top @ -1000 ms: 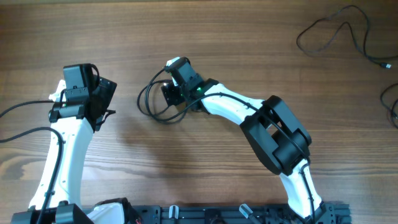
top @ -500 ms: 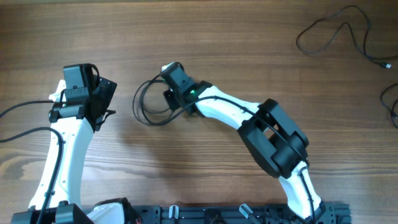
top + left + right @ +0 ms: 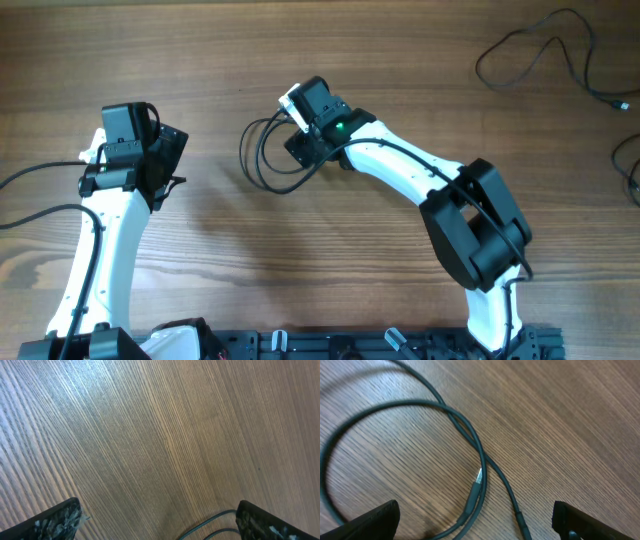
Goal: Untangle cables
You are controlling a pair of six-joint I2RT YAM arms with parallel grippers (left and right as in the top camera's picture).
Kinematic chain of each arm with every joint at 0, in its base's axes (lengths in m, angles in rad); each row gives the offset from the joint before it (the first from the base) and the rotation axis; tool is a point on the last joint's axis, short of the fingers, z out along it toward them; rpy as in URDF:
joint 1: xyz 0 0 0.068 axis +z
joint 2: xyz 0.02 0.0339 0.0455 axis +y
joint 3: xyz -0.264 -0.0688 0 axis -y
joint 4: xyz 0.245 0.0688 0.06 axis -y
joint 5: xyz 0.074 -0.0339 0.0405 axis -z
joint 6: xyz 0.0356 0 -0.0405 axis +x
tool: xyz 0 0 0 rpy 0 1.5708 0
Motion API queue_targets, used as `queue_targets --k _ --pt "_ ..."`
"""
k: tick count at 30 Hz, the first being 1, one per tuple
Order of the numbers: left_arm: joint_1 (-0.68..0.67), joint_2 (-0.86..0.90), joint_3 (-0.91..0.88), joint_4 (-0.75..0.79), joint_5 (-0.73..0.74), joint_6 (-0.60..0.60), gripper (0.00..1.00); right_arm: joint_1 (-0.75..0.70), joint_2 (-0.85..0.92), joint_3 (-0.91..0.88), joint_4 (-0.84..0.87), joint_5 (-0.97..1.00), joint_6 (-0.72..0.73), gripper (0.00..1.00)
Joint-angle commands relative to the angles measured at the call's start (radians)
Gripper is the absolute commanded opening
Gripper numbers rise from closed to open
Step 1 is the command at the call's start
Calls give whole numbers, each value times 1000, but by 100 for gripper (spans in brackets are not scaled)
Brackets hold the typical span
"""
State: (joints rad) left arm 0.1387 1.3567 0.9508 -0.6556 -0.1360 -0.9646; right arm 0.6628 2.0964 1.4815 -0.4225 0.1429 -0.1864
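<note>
My right gripper's fingers are above the cable parts beside the plug end point(image 3: 289, 122) point(image 3: 479, 496), so they would miss the cable parts if I closed now. My right gripper should go lower first, then close on the cable parts.
A thin black cable point(image 3: 262, 158) lies as a small looped coil on the wooden table at centre left. My right gripper point(image 3: 302, 150) hovers over the coil's right side. In the right wrist view my right gripper point(image 3: 477, 527) is open. The cable's strands point(image 3: 445, 407) cross between its fingers, and a plug end with a metal tip point(image 3: 477, 480) lies there too. My left gripper point(image 3: 170, 160) is left of the coil, apart from it. In the left wrist view it point(image 3: 162, 522) is open and empty, with two thin dark strands point(image 3: 210, 522) near its right finger.
A loose black cable point(image 3: 530, 45) loops at the table's far right, with a plug end point(image 3: 620, 103). Another black strand point(image 3: 630, 165) runs along the right edge. Thick black wires point(image 3: 40, 215) trail from my left arm at the left edge.
My right gripper has swung left and then back to the right and slightly up. The cable coil has shifted to the right with it. The left arm has not moved.
</note>
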Motion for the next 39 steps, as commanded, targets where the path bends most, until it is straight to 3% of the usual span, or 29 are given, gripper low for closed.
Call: queue_targets --k 1,4,7,9,12,15,21,27,31,39 --pt "6 1 -1 0 1 -12 100 -51 64 -4 -19 -44 -49 100" --pt "6 1 -1 0 1 -12 100 -74 76 -4 -39 -175 -48 100" --pt "6 1 -1 0 1 -12 100 -73 85 -5 -43 -174 -49 100" --pt "6 1 -1 0 1 -12 100 -73 106 -5 -66 -174 -48 93" --pt "6 1 -1 0 1 -12 100 -73 131 -5 -117 -174 -48 57" --pt "6 1 -1 0 1 -12 100 -74 131 -4 -140 -169 -6 4" --pt "6 1 -1 0 1 -12 100 -130 45 5 -161 -167 212 4" --pt "6 1 -1 0 1 -12 100 -282 -239 5 -280 -166 290 4" --pt "6 1 -1 0 1 -12 100 -490 -414 5 -443 -166 320 4" --pt "6 1 -1 0 1 -12 100 -948 -468 -21 -613 -164 318 5"
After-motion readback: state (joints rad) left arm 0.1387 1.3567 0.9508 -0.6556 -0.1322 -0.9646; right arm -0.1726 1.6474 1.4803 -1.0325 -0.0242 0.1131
